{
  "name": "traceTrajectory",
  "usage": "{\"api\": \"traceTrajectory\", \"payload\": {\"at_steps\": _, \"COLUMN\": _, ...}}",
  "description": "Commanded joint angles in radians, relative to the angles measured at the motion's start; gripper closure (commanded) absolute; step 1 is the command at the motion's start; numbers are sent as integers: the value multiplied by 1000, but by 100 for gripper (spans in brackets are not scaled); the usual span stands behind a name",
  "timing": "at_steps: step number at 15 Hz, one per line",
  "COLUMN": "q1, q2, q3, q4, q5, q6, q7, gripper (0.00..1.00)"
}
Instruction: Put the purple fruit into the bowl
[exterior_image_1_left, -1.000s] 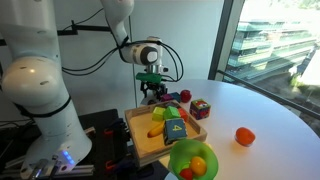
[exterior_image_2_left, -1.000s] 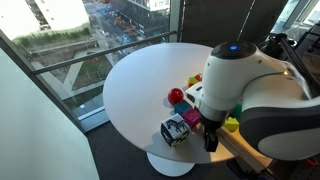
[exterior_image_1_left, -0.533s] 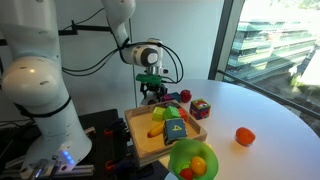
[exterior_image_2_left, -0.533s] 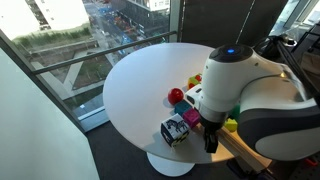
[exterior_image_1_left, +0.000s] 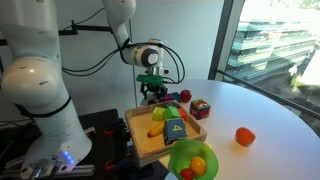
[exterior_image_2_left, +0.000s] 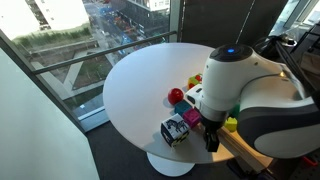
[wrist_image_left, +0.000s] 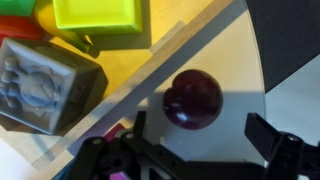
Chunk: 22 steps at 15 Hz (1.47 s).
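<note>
My fingers are around the purple fruit (wrist_image_left: 193, 98) and reach past the fruit's near edge, so I should close my gripper on it now.
The purple fruit (wrist_image_left: 193, 98) is a dark roundish ball lying on the white table just outside the wooden tray's rim in the wrist view. My gripper (wrist_image_left: 205, 135) is open, with one finger on each side of the fruit and not touching it. In an exterior view the gripper (exterior_image_1_left: 153, 96) hangs over the far end of the tray and hides the fruit. The lime-green bowl (exterior_image_1_left: 180, 150) sits at the near end of the tray and holds an orange fruit and a red piece.
The light wooden tray (exterior_image_1_left: 143, 140) holds several toys, including a grey patterned cube (wrist_image_left: 45, 85) and a lime block (wrist_image_left: 95, 12). A red-pink item (exterior_image_1_left: 185, 96), a multicoloured cube (exterior_image_1_left: 200, 108) and an orange fruit (exterior_image_1_left: 244, 136) lie on the round white table (exterior_image_1_left: 270, 115).
</note>
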Motion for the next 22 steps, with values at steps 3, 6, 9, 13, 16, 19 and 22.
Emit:
{"api": "traceTrajectory", "payload": {"at_steps": 3, "q1": -15, "q2": -6, "q3": -4, "q4": 0, "q5": -20, "q6": -1, "q7": -25, "gripper": 0}}
{"api": "traceTrajectory", "payload": {"at_steps": 6, "q1": -17, "q2": -8, "q3": -5, "q4": -4, "q5": -18, "q6": -3, "q7": -25, "gripper": 0}}
{"api": "traceTrajectory", "payload": {"at_steps": 9, "q1": -16, "q2": -9, "q3": -5, "q4": -5, "q5": -16, "q6": -6, "q7": -22, "gripper": 18}}
{"api": "traceTrajectory", "payload": {"at_steps": 13, "q1": -15, "q2": -11, "q3": -5, "q4": -6, "q5": -15, "q6": -11, "q7": -20, "gripper": 51}}
{"api": "traceTrajectory", "payload": {"at_steps": 16, "q1": -15, "q2": -18, "q3": -6, "q4": -6, "q5": -16, "q6": -18, "q7": -14, "gripper": 66}}
{"api": "traceTrajectory", "payload": {"at_steps": 19, "q1": -13, "q2": -27, "q3": -5, "q4": 0, "q5": -9, "q6": -31, "q7": -3, "gripper": 67}}
{"api": "traceTrajectory", "payload": {"at_steps": 22, "q1": -15, "q2": -43, "q3": 0, "q4": 4, "q5": 7, "q6": -41, "q7": -3, "gripper": 67}}
